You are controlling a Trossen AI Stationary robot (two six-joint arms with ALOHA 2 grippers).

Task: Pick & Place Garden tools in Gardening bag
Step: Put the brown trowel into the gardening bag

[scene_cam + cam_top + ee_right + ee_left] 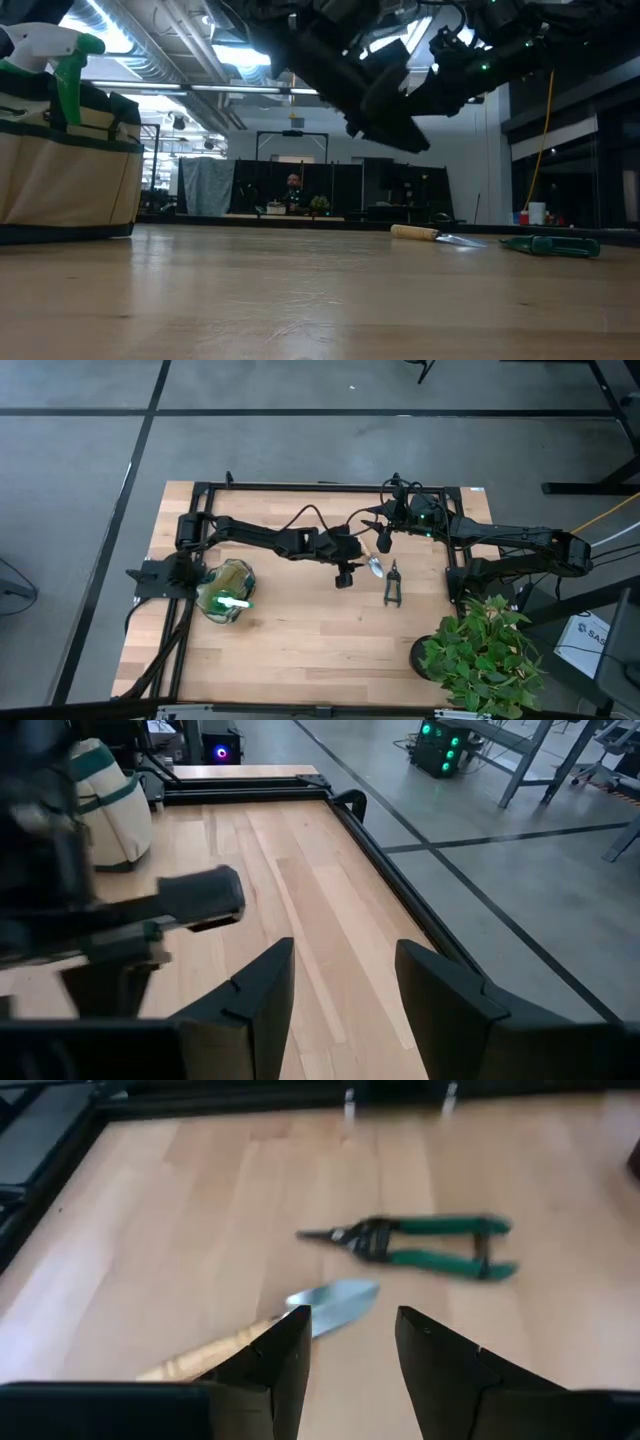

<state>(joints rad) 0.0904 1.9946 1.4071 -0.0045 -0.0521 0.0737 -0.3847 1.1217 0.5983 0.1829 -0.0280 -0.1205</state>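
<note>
Next, my left gripper grabs the trowel by its wooden handle. Then I put the trowel into the gardening bag.
The cream gardening bag with green trim stands at the table's left. A green spray bottle sticks out of its top. A wooden-handled trowel lies flat on the table at mid-table, blade toward the near edge. Pruning shears with green handles lie flat just right of it. My left gripper hovers open above the table, close to the left of the trowel's blade, with nothing between its fingers. My right gripper waits open in the air near the far edge, beyond the trowel's handle.
A leafy potted plant stands at the near right corner. A black frame borders the far edge and both sides of the table. Bare wood lies between the bag and the tools and along the near edge.
</note>
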